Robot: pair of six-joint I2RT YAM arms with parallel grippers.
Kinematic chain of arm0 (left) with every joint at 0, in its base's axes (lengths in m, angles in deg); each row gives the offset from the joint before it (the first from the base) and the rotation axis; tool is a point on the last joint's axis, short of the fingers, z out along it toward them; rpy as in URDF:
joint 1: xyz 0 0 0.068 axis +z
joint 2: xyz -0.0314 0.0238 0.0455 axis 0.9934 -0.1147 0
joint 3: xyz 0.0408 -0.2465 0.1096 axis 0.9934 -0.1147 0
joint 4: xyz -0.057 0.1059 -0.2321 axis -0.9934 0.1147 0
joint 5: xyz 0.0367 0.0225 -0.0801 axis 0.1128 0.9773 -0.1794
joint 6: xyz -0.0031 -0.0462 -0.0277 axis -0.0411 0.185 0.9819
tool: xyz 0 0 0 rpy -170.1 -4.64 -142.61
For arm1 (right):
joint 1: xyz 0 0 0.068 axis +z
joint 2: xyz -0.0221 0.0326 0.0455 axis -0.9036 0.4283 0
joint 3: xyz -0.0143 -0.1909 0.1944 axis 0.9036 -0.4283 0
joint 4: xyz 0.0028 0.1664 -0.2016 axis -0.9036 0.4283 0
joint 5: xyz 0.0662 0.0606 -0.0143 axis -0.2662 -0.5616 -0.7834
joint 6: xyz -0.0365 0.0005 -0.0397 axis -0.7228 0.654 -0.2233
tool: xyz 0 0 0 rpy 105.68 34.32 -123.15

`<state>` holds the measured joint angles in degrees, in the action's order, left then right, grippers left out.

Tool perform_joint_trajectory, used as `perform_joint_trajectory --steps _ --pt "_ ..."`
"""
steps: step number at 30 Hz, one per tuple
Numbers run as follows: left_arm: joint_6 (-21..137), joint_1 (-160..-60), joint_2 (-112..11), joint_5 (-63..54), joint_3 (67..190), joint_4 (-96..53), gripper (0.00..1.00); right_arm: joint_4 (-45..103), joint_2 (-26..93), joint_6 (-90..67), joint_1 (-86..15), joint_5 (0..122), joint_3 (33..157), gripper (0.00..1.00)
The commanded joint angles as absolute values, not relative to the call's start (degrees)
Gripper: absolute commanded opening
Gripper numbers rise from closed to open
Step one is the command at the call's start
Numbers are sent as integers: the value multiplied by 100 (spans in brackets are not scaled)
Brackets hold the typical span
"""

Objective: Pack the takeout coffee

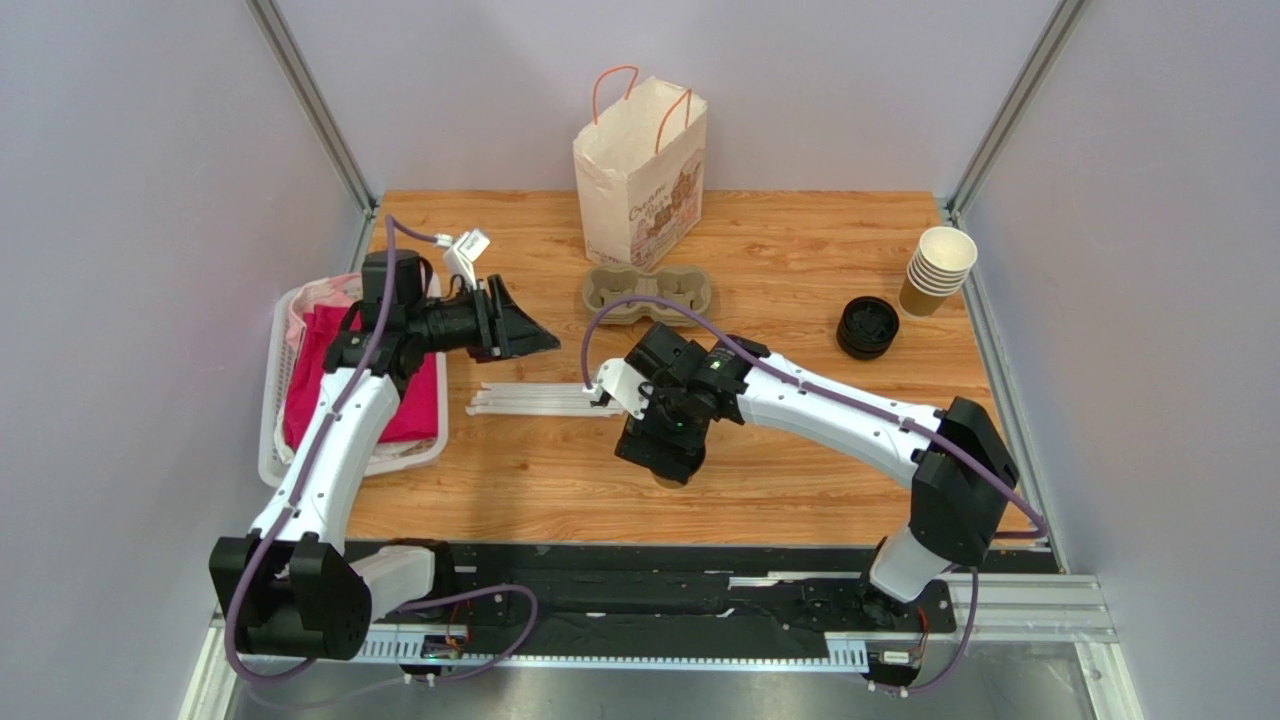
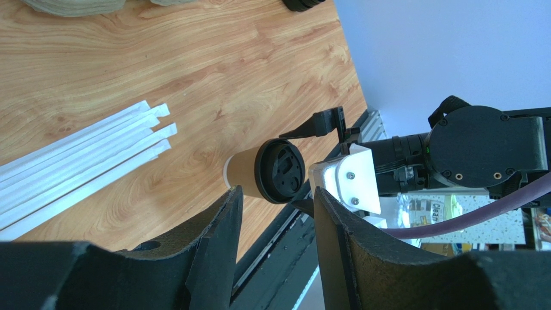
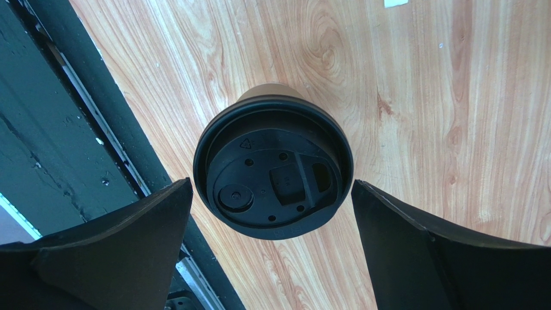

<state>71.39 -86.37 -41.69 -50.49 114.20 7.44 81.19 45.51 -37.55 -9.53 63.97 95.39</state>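
Note:
My right gripper picks up the takeout coffee by its lidded top [image 3: 273,168] next. That leaves the cup's base free to stand in the carrier.
The takeout coffee [image 3: 271,171], a tan paper cup with a black lid, stands upright on the wooden table near its front edge. My right gripper [image 3: 271,188] is open right above it, one finger on each side of the lid with a gap on both sides. In the top view the right gripper [image 1: 661,447] hides the cup. The left wrist view shows the cup [image 2: 249,171] from the side, with the right gripper's fingers [image 2: 323,123] straddling its lid. My left gripper [image 1: 526,323] is open and empty, held above the table to the cup's left, pointing at it.
A paper bag [image 1: 639,173] stands at the back with a cardboard cup carrier [image 1: 646,288] in front of it. Wrapped straws [image 1: 534,399] lie left of the cup. Stacked lidless cups [image 1: 939,267] and loose black lids [image 1: 867,326] are at the right. A white basket [image 1: 280,428] holds pink cloth at the left.

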Motion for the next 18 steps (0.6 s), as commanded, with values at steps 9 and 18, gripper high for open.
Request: perform_joint_trajectory --steps 9,18 --pt "7230 -8623 -4253 -5146 11482 535 52 7849 4540 -3933 -909 6464 9376 94" --pt "7248 -8623 -4279 -5138 11465 491 51 7875 4372 -3977 -997 6569 9297 78"
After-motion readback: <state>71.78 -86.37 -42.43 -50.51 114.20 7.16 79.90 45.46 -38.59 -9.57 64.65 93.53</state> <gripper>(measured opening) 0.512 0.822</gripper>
